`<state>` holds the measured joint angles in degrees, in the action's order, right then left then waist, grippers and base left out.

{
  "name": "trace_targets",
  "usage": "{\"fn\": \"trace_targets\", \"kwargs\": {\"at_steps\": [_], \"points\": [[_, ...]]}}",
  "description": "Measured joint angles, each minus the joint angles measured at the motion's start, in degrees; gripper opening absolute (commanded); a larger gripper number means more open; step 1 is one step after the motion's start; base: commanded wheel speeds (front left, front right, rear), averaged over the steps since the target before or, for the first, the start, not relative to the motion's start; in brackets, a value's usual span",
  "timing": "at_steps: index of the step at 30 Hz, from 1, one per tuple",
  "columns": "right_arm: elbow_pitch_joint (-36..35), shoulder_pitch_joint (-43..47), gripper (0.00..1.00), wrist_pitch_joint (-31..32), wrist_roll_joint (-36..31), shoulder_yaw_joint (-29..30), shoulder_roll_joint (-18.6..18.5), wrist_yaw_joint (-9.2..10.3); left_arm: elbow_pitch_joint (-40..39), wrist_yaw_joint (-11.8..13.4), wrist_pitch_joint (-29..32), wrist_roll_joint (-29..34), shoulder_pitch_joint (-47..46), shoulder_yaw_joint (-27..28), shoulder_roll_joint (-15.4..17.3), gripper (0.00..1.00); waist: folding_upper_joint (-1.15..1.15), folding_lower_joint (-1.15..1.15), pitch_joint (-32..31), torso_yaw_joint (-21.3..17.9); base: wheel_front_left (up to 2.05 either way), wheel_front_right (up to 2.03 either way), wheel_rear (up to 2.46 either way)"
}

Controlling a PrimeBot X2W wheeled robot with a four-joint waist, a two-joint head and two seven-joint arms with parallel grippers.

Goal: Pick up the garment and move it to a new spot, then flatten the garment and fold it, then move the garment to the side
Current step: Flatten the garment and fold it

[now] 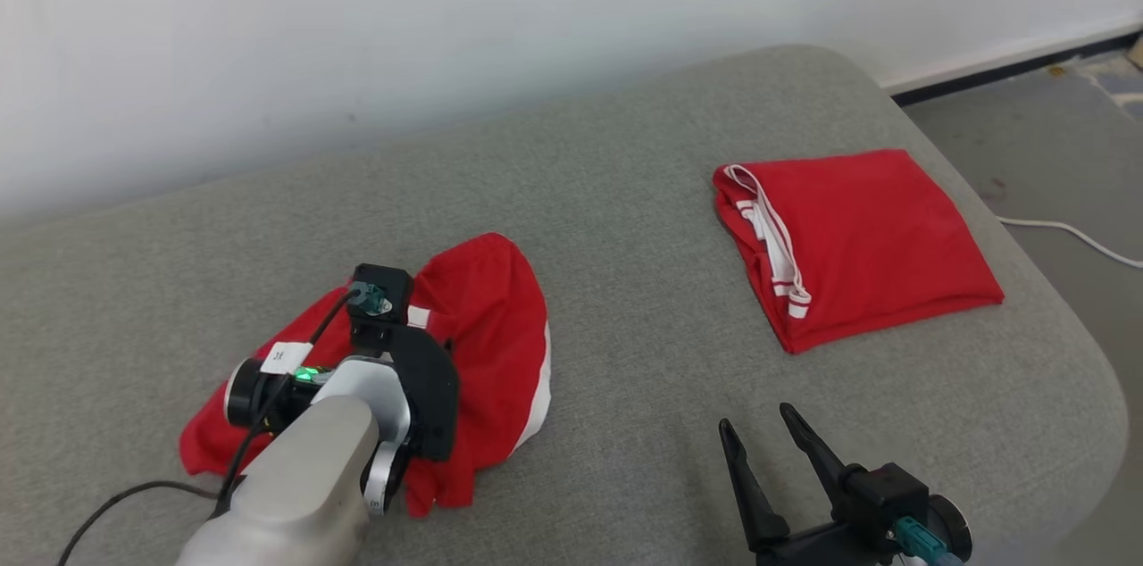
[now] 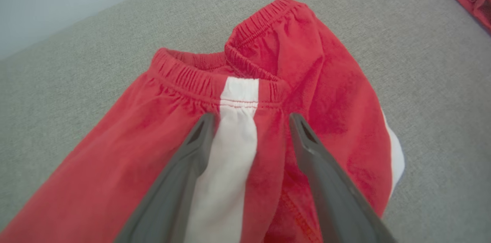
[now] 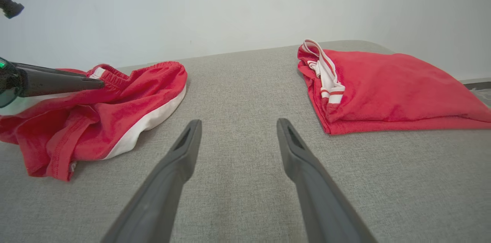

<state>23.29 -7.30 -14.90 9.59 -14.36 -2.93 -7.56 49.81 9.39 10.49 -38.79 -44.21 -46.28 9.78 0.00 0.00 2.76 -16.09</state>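
My left gripper next needs to grab the waistband at the white stripe to move the garment [image 1: 491, 325], as the waistband's edge stands up there while the red legs lie slack.
The garment [image 1: 491, 325], red shorts with a white side stripe and an elastic waistband, lies crumpled on the left of the grey cushion [image 1: 625, 218]. My left gripper [image 2: 251, 117] hovers open just over it, its fingers straddling the white stripe [image 2: 234, 147] below the waistband, with no cloth pinched between them. From the right wrist view the shorts [image 3: 126, 97] sit at the left, with the left gripper's fingers [image 3: 57, 81] resting above them. My right gripper [image 1: 755, 419] stands open over bare cushion near the front edge, with nothing between its fingers [image 3: 180, 151].
A second red garment [image 1: 866, 236] with white trim lies neatly folded at the right of the cushion. A pale wall runs behind. Beyond the rounded right edge are the floor [image 1: 1054, 146] and a white cable [image 1: 1072, 234].
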Motion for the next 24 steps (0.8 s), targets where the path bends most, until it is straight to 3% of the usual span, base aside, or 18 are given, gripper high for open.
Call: {"fn": "trace_targets", "kwargs": {"at_steps": [9, 10, 11, 12, 19, 24], "points": [[-0.12, -0.60, 1.00, -0.05, 0.33, -0.47, 0.00, 0.00, 3.28, 0.41, -0.04, 0.32, -0.55, -0.48, 0.52, 1.00, 0.00, 0.00, 1.86, -2.41, 0.00, 0.00, 0.00], [-0.12, -0.64, 1.00, -0.07, 0.33, -0.49, 0.00, 0.00, 3.55, 0.41, -0.46, 0.33, -0.60, -0.46, 0.55, 0.45, 0.00, 0.00, 1.86, -2.48, 0.00, 0.00, 0.00], [-0.11, -0.64, 1.00, -0.07, 0.33, -0.53, 0.00, 0.00, 3.80, 0.38, -0.65, 0.33, -0.66, -0.48, 0.53, 0.28, 0.00, 0.01, 1.80, -2.49, 0.00, 0.00, 0.00], [-0.09, -0.66, 1.00, -0.07, 0.33, -0.54, 0.01, 0.00, 4.03, 0.22, -0.99, 0.32, -0.69, -0.44, 0.48, 0.00, 0.00, 0.00, 1.74, -2.49, 0.00, 0.00, 0.00], [0.07, -0.84, 1.00, -0.08, 0.33, -0.55, 0.01, 0.00, 3.97, -0.43, -6.97, -0.93, -1.47, 1.58, -0.37, 0.00, 0.00, 0.00, 1.60, -2.21, 0.00, 0.00, 0.00], [0.11, -0.82, 1.00, -0.09, 0.32, 0.15, 0.01, 0.00, 0.83, -2.74, -15.11, -4.07, -3.79, 5.46, -2.77, 0.00, 0.00, 0.00, 1.43, -1.49, 0.00, 0.00, 0.00]]}}
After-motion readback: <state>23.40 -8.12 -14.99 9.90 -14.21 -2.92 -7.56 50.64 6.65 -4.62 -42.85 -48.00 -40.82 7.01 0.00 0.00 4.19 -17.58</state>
